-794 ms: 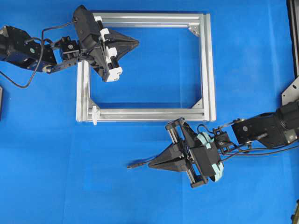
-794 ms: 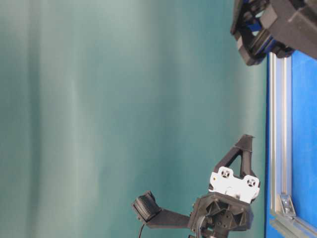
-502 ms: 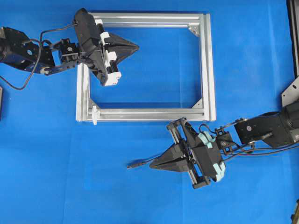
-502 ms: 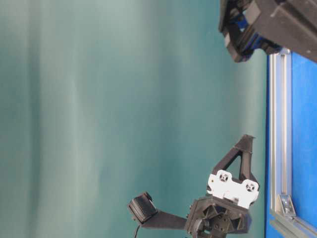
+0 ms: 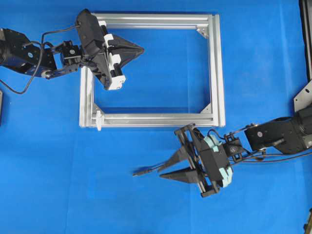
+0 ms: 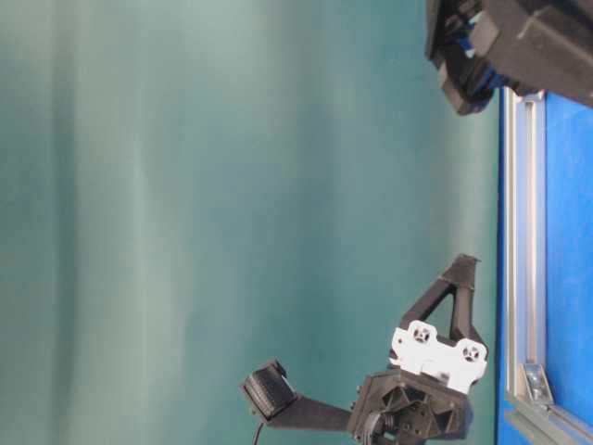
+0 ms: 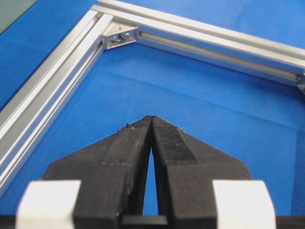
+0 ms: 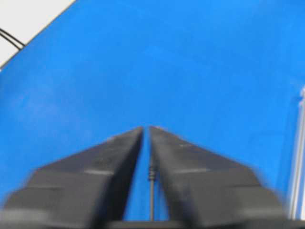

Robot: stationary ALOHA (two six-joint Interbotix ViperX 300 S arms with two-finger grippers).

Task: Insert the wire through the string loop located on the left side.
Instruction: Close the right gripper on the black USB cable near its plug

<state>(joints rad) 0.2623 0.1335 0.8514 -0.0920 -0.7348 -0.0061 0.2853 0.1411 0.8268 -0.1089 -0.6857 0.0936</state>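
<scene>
My right gripper should grab the wire by its part behind the plug tip (image 5: 159,167) next. The wire's plug tip will then stay free to go into the string loop (image 5: 99,120).
The wire (image 5: 146,170) lies on the blue mat, its plug tip (image 5: 138,171) pointing left. My right gripper (image 5: 162,171) is open, and the wire runs out between its two spread fingers. In the right wrist view the thin wire (image 8: 151,195) shows in the narrow gap behind the right gripper's tips (image 8: 146,128), touching neither finger that I can see. The string loop (image 5: 99,120) is a small white tie at the lower left corner of the aluminium frame (image 5: 216,68). My left gripper (image 5: 142,49) (image 7: 151,118) is shut and empty, hovering over the frame's upper left part.
The frame's corner bracket (image 7: 117,38) lies ahead of the left gripper. In the table-level view the left gripper (image 6: 460,269) hangs beside the frame rail (image 6: 523,232). A grey bracket (image 5: 303,95) sits at the mat's right edge.
The right gripper's fingers, shut to a single point around the wire before, have spread apart. The left arm has barely shifted.
</scene>
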